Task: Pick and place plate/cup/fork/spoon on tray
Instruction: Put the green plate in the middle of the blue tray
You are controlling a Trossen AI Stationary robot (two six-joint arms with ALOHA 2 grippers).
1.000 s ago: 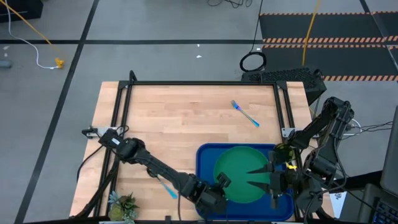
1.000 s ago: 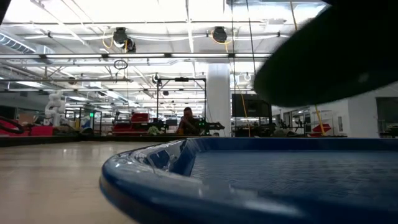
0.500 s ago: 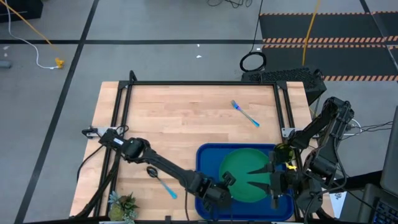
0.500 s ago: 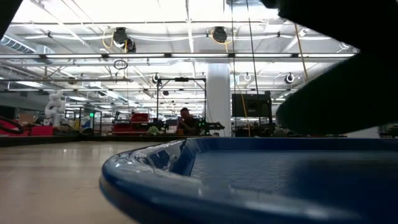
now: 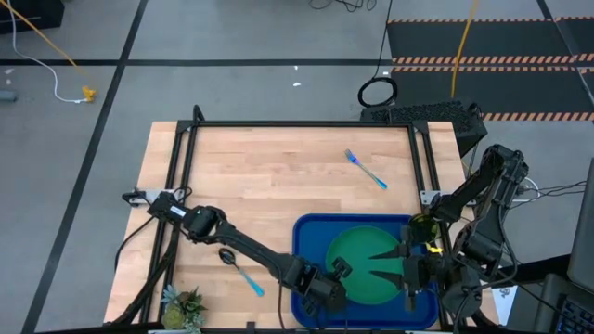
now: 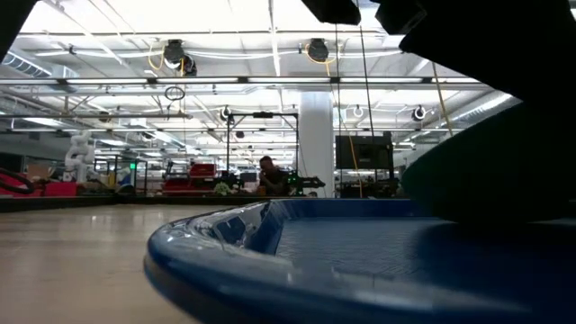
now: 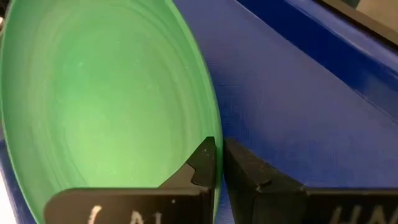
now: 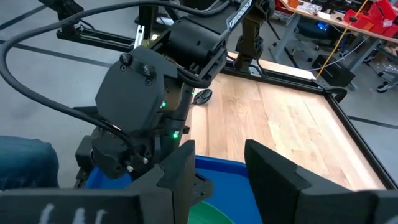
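Note:
The green plate's edge (image 5: 366, 228) (image 7: 202, 68) is inside the blue tray's rim, low over the tray's bottom, so my left gripper needs to open its fingers.
The green plate (image 5: 364, 264) is held tilted over the blue tray (image 5: 302, 232) at the table's near right. My left gripper (image 5: 336, 272) is shut on its left rim. In the low view the plate (image 6: 490, 171) shows dark, its lower edge down near the tray floor (image 6: 360, 261). My right gripper (image 5: 382, 263) is open above the plate's right part, fingers pointing left. The spoon (image 5: 239, 267) lies on the table left of the tray. The fork (image 5: 366, 170) lies at the far right. An olive thing (image 5: 420, 225), maybe the cup, stands by the tray's right rim. My left gripper pinches the plate's rim (image 7: 213, 134) between its two fingers, one finger (image 7: 200, 163) on the upper face, the other (image 7: 252, 174) under the rim. The fingers come from the table's left. The plate is tilted; whether its lower edge rests on the tray I cannot tell.
A spiky potted plant (image 5: 184, 306) stands at the near left corner. A black frame (image 5: 297, 123) runs along the table's far and side edges. Bare wood lies far of the tray and to its left. The room shows behind the table in the low view.
My left gripper has gone a little toward the table's right edge and down with the plate. The plate has come down from well above the tray to just over its floor and still stands tilted.

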